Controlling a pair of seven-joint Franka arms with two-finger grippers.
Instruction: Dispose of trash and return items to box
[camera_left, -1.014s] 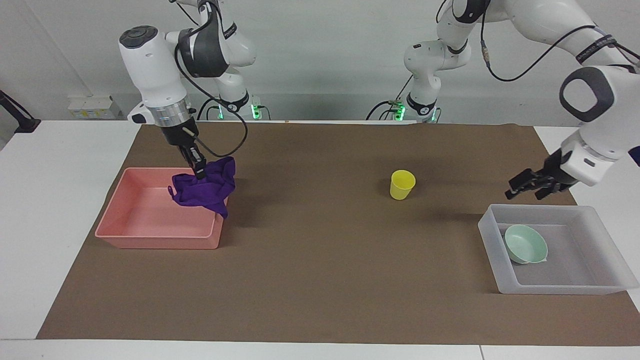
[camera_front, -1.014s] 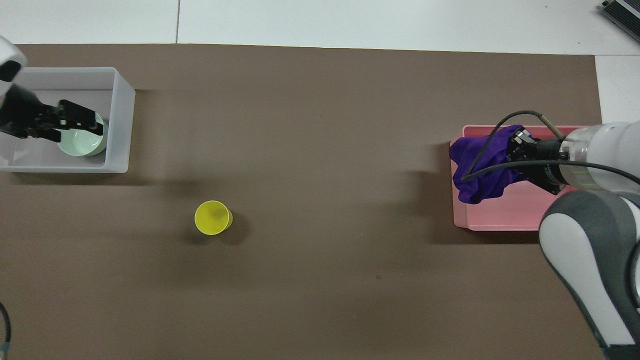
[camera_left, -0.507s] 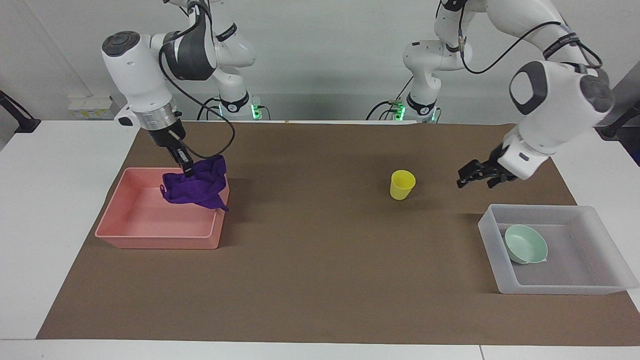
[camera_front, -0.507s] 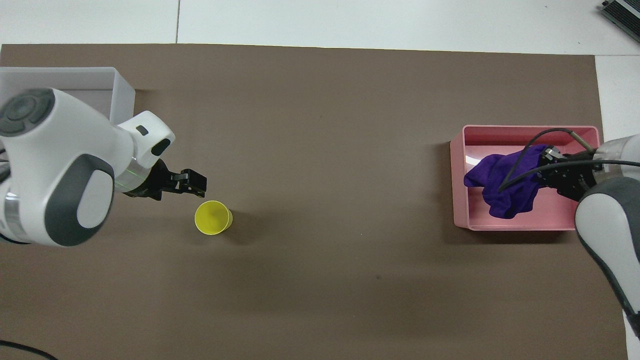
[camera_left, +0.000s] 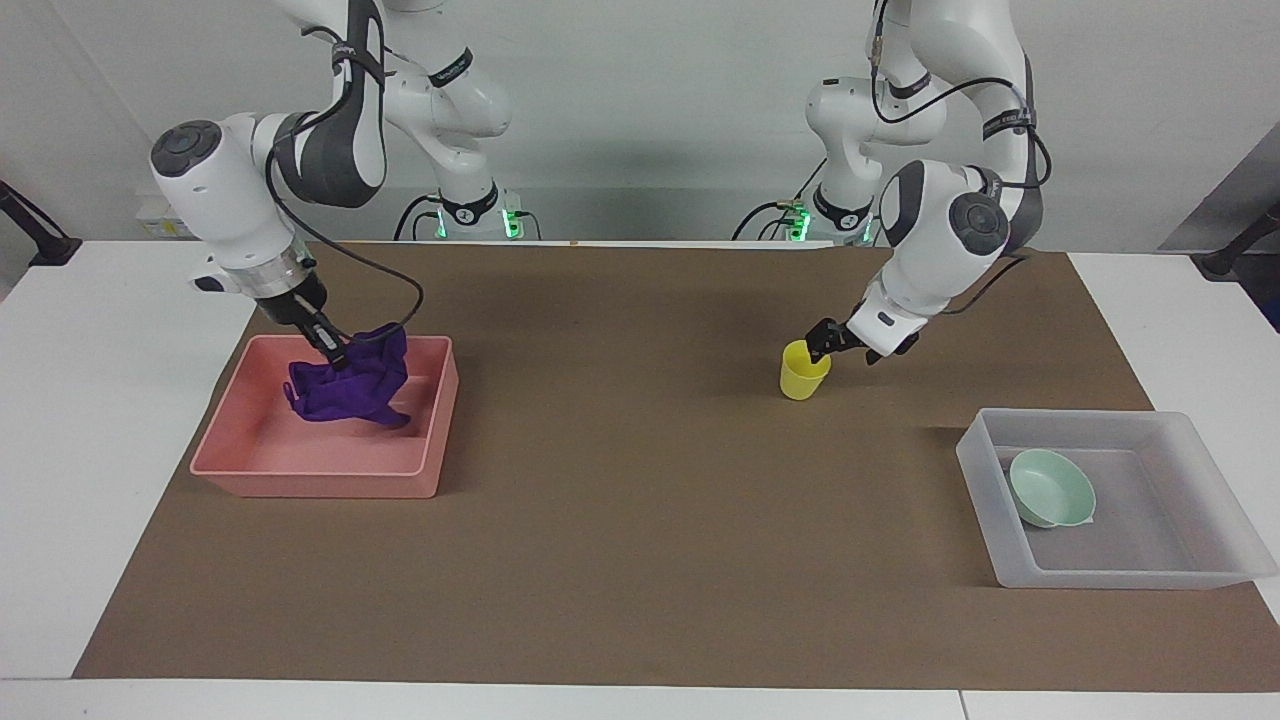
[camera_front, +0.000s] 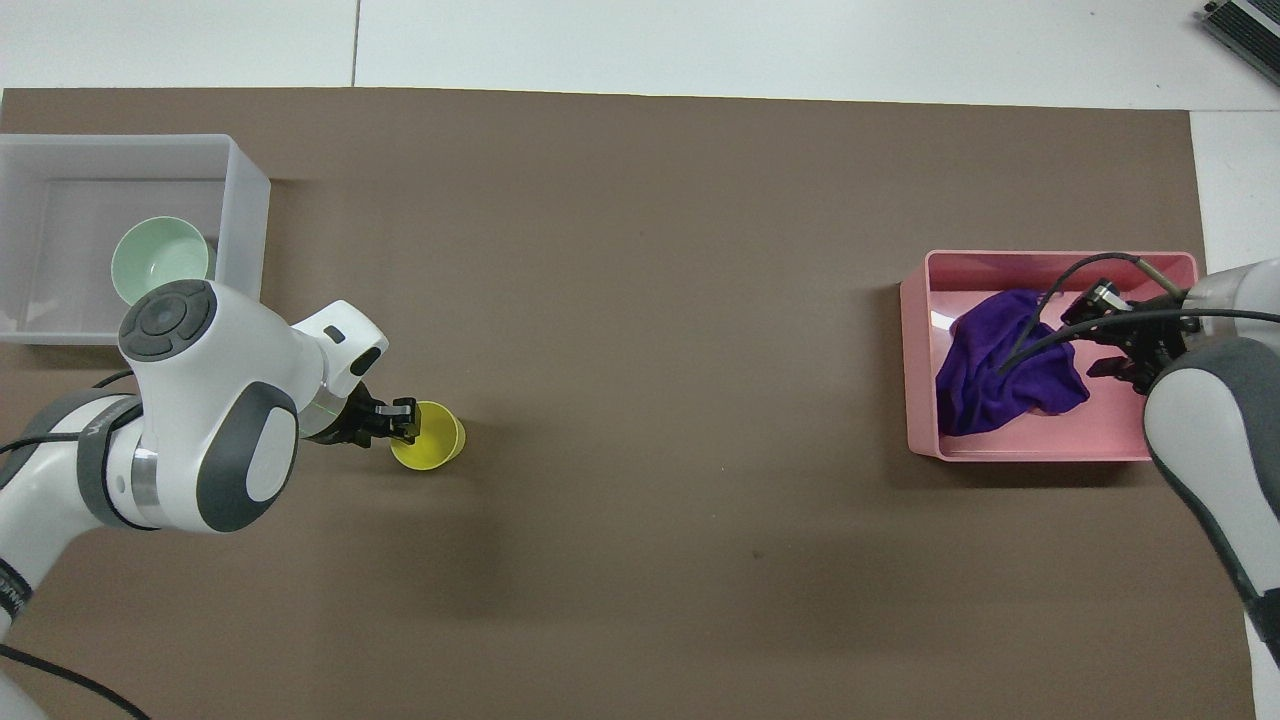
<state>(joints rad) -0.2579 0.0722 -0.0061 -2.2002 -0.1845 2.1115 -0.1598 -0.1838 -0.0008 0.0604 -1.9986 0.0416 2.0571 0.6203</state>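
My left gripper is still closing on the yellow cup's side, so it needs to finish its grip next, before it can carry the cup (camera_front: 427, 443) over to the green bowl in the clear box.
The purple rag (camera_left: 347, 388) lies in the pink tray, let go by my right gripper (camera_left: 333, 353), which is low over the pink tray (camera_left: 230, 440). The rag's lower folds are inside the tray; it also shows in the overhead view (camera_front: 1005, 365) beside the right gripper (camera_front: 1095, 340). The yellow cup (camera_left: 803, 371) is not yet held in my left gripper and stands on the brown mat. My left gripper (camera_left: 822, 343) is still closing on the cup's wall at the rim (camera_front: 430, 448), on the side toward the left arm's end. The mint-green bowl (camera_left: 1050, 488) lies in the translucent box (camera_left: 1180, 425).
The brown mat (camera_left: 640, 520) covers most of the table. The pink tray (camera_front: 925, 360) sits at the right arm's end and the box (camera_front: 245, 200) at the left arm's end, with the bowl (camera_front: 160, 262) in it.
My right gripper has carried the rag from the tray's edge to over its inside and lowered it. My left gripper has swung from above the box over to the yellow cup's rim.
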